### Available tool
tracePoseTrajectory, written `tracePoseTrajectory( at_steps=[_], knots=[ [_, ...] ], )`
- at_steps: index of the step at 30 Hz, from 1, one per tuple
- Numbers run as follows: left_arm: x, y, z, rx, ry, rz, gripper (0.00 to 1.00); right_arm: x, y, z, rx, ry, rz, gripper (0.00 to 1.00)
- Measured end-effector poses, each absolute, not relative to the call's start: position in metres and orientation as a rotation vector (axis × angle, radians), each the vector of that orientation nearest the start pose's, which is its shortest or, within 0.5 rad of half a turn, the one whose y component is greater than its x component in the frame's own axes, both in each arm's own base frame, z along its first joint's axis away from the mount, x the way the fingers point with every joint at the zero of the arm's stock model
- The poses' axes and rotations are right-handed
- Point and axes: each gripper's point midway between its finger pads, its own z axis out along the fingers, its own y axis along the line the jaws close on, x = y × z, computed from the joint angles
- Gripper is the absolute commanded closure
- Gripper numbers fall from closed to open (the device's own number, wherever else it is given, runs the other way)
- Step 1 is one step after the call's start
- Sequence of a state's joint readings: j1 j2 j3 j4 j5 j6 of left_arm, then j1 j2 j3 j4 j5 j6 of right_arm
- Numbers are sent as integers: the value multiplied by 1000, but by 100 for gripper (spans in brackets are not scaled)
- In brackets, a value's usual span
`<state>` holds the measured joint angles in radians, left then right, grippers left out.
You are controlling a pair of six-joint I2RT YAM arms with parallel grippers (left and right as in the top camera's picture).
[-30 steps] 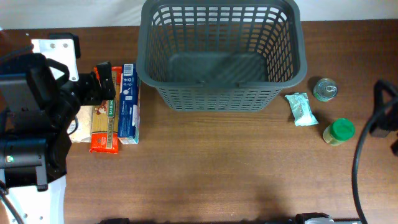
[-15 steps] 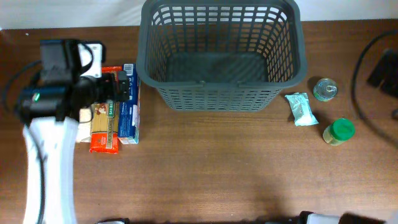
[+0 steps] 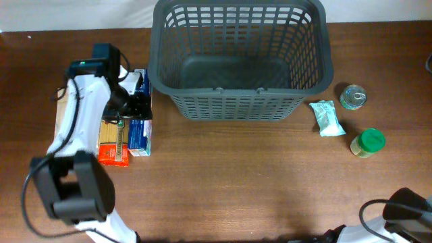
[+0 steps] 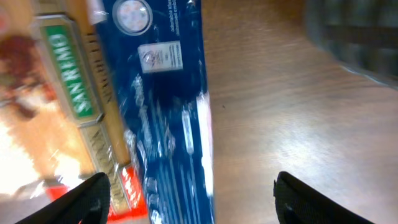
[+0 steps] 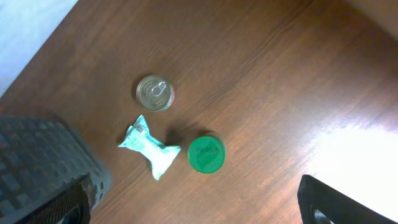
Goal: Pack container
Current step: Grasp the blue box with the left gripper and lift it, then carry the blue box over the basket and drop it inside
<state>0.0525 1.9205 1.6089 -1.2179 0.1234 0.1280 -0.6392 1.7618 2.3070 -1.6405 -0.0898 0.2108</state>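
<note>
The table shows between the blue box and one open finger of the left gripper, so the box would stay lying there if the robot lifted that gripper now.
The dark grey basket (image 3: 240, 57) stands empty at the back centre; its corner shows in the right wrist view (image 5: 37, 158). My left gripper (image 3: 137, 104) hovers open over a blue box (image 3: 140, 115) left of the basket. In the left wrist view the blue box (image 4: 165, 112) lies between the open fingers (image 4: 90, 199), nearer the left one, untouched. My right gripper (image 5: 198, 208) is open and empty, high above a tin can (image 5: 155, 92), a mint-green packet (image 5: 149, 146) and a green-lidded jar (image 5: 206, 154).
A red and tan pasta packet (image 3: 113, 138) lies against the blue box's left side, also seen in the left wrist view (image 4: 74, 93). The can (image 3: 352, 96), packet (image 3: 327, 118) and jar (image 3: 368, 142) sit right of the basket. Part of the right arm (image 3: 405, 209) shows at the lower right.
My left arm has come down, bringing its gripper low over the blue box. My right arm has left the right edge and now shows at the bottom right corner.
</note>
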Motion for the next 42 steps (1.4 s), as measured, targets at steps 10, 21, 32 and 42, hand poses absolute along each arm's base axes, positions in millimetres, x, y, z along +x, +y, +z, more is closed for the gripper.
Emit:
tracePoseTrajectory(
  at_steps=[10,21,32,42],
  knots=[
    [380,3,34,124,3196,-166,46,302,-202,329,1069,2446,8,1],
    [380,7,27,131,3213,-139,98,303,-201,329,1067,2446,12,1],
    [399,34,55,-137,3139,-217,98,303,-201,329,1067,2446,17,1],
    [464,72,308,-96,2426,-181,98,303,-201,329,1066,2446,18,1]
  ],
)
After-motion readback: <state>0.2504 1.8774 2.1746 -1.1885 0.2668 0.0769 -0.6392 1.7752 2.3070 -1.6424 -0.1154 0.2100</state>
